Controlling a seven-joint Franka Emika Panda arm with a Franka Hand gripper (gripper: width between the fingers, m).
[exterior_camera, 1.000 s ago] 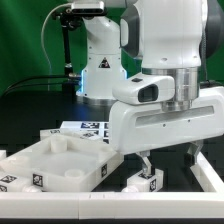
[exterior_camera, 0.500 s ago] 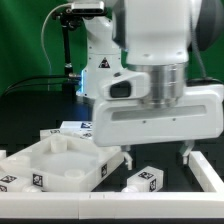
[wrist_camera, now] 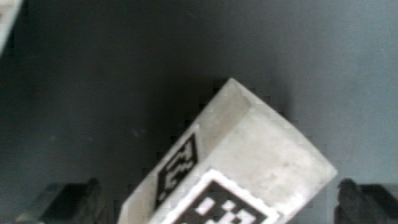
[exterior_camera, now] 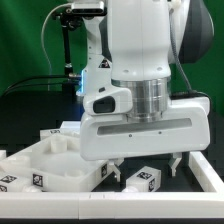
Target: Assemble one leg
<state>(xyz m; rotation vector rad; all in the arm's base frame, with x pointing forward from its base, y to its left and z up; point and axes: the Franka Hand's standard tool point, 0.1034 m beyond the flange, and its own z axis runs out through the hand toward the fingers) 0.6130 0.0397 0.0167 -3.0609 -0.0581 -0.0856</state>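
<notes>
My gripper's fingers reach down beside both sides of the white leg (exterior_camera: 146, 180), so it is now time to close on the leg.
A white leg (exterior_camera: 146, 180) with black-and-white tags lies on the black table near the front. My gripper (exterior_camera: 147, 169) is open just above it, with one finger on each side and a gap to each. In the wrist view the leg (wrist_camera: 240, 160) lies slanted between the two dark fingertips (wrist_camera: 71, 200), and the gripper (wrist_camera: 217, 204) does not touch it. The large white tabletop (exterior_camera: 50, 166) lies on the exterior view's left of the leg.
The marker board (exterior_camera: 60, 131) lies behind the tabletop, mostly hidden by the arm. A white rail (exterior_camera: 100, 198) runs along the front edge and a white bar (exterior_camera: 208, 172) stands at the exterior view's right. The robot base stands at the back.
The arm has moved toward the exterior view's left and come lower. The open fingers, which were to the right of the leg, now stand on either side of it.
</notes>
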